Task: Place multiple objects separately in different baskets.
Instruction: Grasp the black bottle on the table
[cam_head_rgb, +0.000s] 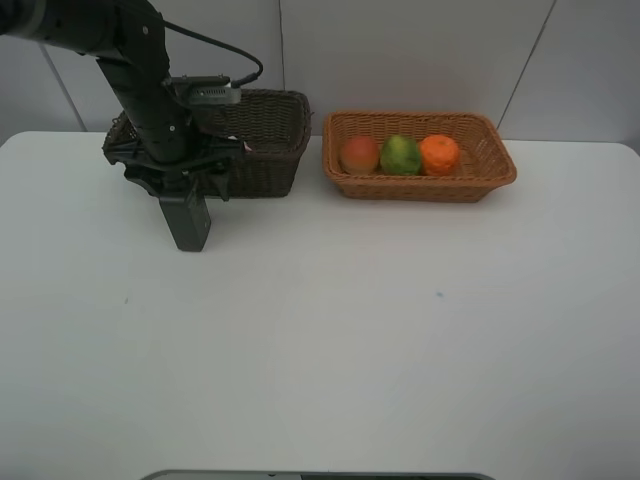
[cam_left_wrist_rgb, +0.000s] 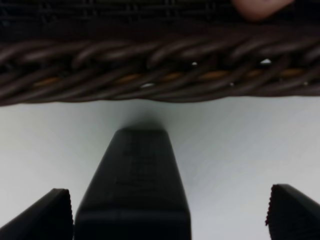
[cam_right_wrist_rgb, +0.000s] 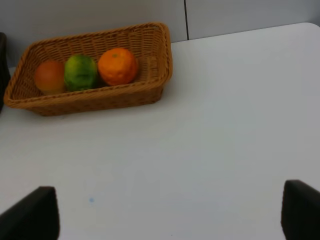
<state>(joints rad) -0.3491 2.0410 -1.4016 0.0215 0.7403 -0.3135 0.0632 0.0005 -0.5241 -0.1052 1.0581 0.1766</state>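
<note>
My left gripper should close on the dark green bottle (cam_head_rgb: 188, 222). Closing now would hold it. It reaches down over the bottle, and its fingers are beside the bottle's upper sides.
A dark green rectangular bottle (cam_head_rgb: 188, 222) stands upright on the white table just in front of the dark brown basket (cam_head_rgb: 268, 140). My left gripper (cam_head_rgb: 185, 190) hangs over it, open. In the left wrist view the bottle (cam_left_wrist_rgb: 132, 185) sits between the wide-apart fingers (cam_left_wrist_rgb: 50, 215), close to one and far from the other. Something pink (cam_left_wrist_rgb: 257, 7) shows inside the dark basket (cam_left_wrist_rgb: 160, 75). The light tan basket (cam_head_rgb: 490, 170) holds a red-orange fruit (cam_head_rgb: 359, 154), a green fruit (cam_head_rgb: 400, 154) and an orange (cam_head_rgb: 439, 153). My right gripper (cam_right_wrist_rgb: 167, 212) is open over bare table, with nothing between its fingers.
The two baskets stand side by side at the back of the white table (cam_head_rgb: 350, 330), against a grey wall. The left arm (cam_head_rgb: 140, 70) leans over the near left corner of the dark basket. The right arm does not show in the high view.
</note>
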